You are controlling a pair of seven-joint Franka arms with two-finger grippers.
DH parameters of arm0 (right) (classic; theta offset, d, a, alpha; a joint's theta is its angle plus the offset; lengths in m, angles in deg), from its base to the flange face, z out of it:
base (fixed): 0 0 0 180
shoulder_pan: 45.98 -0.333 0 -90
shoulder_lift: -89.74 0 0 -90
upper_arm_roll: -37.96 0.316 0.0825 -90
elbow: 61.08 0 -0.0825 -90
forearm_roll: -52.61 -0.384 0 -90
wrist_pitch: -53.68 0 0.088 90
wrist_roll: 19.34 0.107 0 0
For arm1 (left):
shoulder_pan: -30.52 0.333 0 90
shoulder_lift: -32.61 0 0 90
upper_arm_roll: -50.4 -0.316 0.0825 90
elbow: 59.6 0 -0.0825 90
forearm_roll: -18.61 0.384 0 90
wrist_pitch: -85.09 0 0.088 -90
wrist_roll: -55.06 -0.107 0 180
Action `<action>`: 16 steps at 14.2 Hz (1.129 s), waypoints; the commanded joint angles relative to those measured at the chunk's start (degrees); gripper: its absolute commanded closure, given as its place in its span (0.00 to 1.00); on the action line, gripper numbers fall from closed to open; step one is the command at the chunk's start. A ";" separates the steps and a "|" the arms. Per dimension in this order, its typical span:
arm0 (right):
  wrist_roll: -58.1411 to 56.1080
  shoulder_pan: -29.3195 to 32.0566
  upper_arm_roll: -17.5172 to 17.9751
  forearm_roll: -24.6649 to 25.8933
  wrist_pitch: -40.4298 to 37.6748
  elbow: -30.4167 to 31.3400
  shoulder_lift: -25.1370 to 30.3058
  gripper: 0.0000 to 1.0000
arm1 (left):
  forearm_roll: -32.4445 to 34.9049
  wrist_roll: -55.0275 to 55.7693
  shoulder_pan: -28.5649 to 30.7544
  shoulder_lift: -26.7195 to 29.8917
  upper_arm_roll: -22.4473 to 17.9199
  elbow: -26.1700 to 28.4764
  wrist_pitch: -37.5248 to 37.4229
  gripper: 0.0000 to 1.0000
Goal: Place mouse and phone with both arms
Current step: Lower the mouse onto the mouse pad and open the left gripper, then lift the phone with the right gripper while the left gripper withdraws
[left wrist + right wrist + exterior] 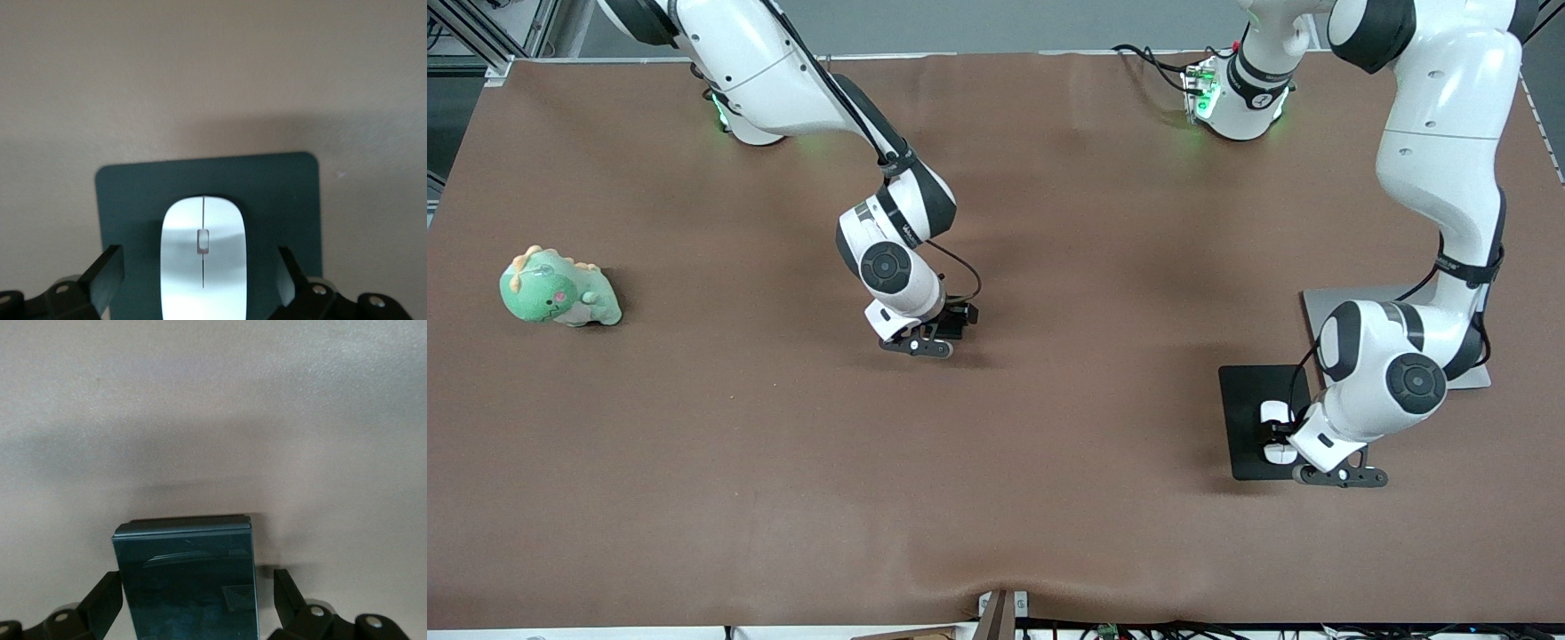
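Note:
The right gripper's fingers straddle the black phone [187, 583] in the right wrist view, ready to close and catch it now.
The white mouse [1274, 412] lies on a black mouse pad [1247, 396] toward the left arm's end of the table. My left gripper [1278, 433] is low over it and open. In the left wrist view the mouse [203, 257] sits between the fingers [105, 275] with a gap on each side. My right gripper [953, 322] is low at the table's middle, open around the black phone [187, 583]. One finger [288, 597] stands clear of the phone's edge. The phone is mostly hidden in the front view.
A green dinosaur plush [559, 289] sits toward the right arm's end of the table. A closed grey laptop [1325, 307] lies beside the mouse pad, partly under the left arm. The table is covered in brown cloth [1049, 489].

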 commanded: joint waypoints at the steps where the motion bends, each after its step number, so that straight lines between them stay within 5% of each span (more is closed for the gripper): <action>1: 1.27 -0.75 -0.43 -1.15 0.32 -0.87 -0.72 0.00 | 1.33 0.39 0.01 4.77 0.46 1.34 -3.31 0.00; 2: 1.36 -0.67 -0.43 -1.15 0.32 -0.96 -0.72 0.00 | 1.33 0.31 0.09 6.18 0.47 1.34 -5.24 0.00; 4: 1.36 -0.23 -0.43 -1.15 -0.29 -1.22 -0.72 0.68 | 1.33 -0.48 0.18 9.25 0.47 1.34 -10.07 0.00; 6: 1.18 0.21 -0.35 -1.15 -0.65 -1.92 -0.64 1.00 | 1.33 -0.57 0.18 12.50 0.64 1.34 -14.64 0.00; 12: -2.24 4.16 -0.70 -0.89 -11.28 -2.28 2.78 1.00 | 1.25 0.66 -0.08 20.85 3.09 1.17 -25.72 0.00; 16: -12.94 11.53 -0.70 -0.89 -13.57 2.71 7.87 1.00 | 1.25 0.66 0.27 26.39 3.45 0.81 -28.98 0.00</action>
